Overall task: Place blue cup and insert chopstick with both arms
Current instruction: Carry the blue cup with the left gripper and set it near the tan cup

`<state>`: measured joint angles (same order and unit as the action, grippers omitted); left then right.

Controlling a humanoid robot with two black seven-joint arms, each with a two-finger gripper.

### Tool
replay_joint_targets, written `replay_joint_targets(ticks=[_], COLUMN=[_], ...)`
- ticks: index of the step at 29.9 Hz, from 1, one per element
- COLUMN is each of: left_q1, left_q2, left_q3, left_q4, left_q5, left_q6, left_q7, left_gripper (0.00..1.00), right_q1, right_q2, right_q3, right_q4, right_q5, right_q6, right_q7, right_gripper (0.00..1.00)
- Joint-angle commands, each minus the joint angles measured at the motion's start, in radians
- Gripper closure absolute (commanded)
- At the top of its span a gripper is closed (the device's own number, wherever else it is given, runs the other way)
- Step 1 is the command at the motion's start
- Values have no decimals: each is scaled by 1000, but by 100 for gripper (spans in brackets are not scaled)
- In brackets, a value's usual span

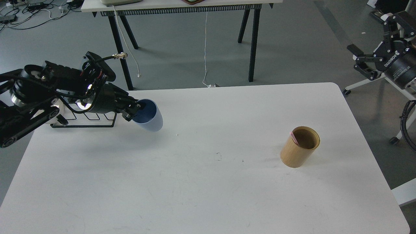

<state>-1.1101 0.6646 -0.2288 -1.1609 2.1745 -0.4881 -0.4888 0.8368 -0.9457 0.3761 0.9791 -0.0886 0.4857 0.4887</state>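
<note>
I need to set the blue cup down near the tan cup next, and only after that should I grab the chopstick with my right gripper by its exposed upper end [292, 135], as the wooden holder [299, 147] surrounds the rest.
The pale blue cup [150, 116] hangs tilted above the left part of the white table [208, 182], its dark blue mouth facing my left gripper [134, 112], which is shut on its rim. A pink chopstick [294, 137] leans inside the tan wooden holder [299, 147] at the table's right, only its upper end showing. My right gripper [373, 48] is open and empty, high off the table's far right corner, well away from the holder.
A black wire rack [97, 120] sits at the table's far left, mostly hidden behind my left arm. Another table with black legs [250, 42] stands beyond the far edge. White chair legs [395, 97] stand off the right side.
</note>
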Motion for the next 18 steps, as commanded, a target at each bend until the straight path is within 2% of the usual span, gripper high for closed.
replay_joint_targets(ticks=[1,5,12,18], left_q1=[-97,-140,-139,-134], left_q2=[-85,-144,-302,-385], left_q3=[138,258,298,333], left_q4=[1,0,32,98], left_q5=[7,7,7,7], left_q6=[-1,-1,-1,-1], left_q7=[0,0,0,0], left_gripper=[95,95,95,95], right_q1=[-45,-105,-150,-170], right_q2=[-64,-91,-102,-142], right_q3=[0,0,-2,-3], right_q4=[-2,-2,-2,-3], right_q5=[43,43,41,41], right_q6=[3,3,3,3], right_q7=[0,0,0,0], right_gripper=[1,1,1,1])
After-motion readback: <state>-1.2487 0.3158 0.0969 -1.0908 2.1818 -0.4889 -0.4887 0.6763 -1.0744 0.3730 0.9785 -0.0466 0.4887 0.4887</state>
